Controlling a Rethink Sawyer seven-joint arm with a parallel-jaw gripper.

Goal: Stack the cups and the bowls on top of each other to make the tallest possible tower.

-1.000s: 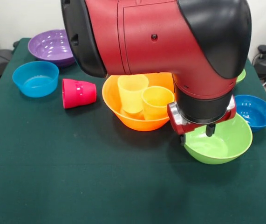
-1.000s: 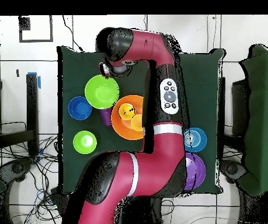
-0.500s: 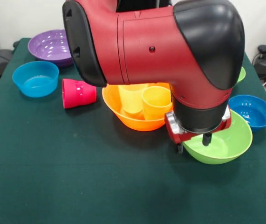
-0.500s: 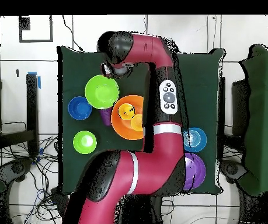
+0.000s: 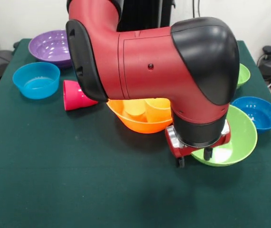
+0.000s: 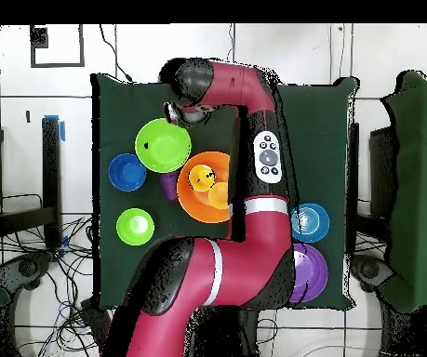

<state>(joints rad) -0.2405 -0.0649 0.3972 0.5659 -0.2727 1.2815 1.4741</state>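
Observation:
The large lime green bowl is wider at its broad body (image 5: pixel 236 140) than the gap between my fingers, so my gripper will next grab the bowl by its narrow rim edge (image 5: pixel 195 157).
My gripper (image 5: pixel 193 157) is open and low at the near left rim of the large lime green bowl (image 5: pixel 242 135). One finger is inside the bowl and one outside it. In the overhead view the gripper (image 6: pixel 172 113) sits at that bowl's (image 6: pixel 162 145) edge. The large orange bowl (image 5: pixel 137 122) holds the pale yellow cup (image 5: pixel 135 108) and the yellow-orange cup (image 5: pixel 158 109), both half hidden by my arm. The red-pink cup (image 5: pixel 72 95) lies on its side left of it. The purple cup (image 6: pixel 167 185) shows only from overhead, between the two big bowls.
The large purple bowl (image 5: pixel 52 46) and a small blue bowl (image 5: pixel 35 80) stand at the far left. Another small blue bowl (image 5: pixel 259 113) and the small lime green bowl (image 5: pixel 243 75) are at the right. My arm covers the table's middle.
My gripper has come down and a little toward the near side, so its fingers now straddle the large lime green bowl's rim. The bowls and cups have not moved.

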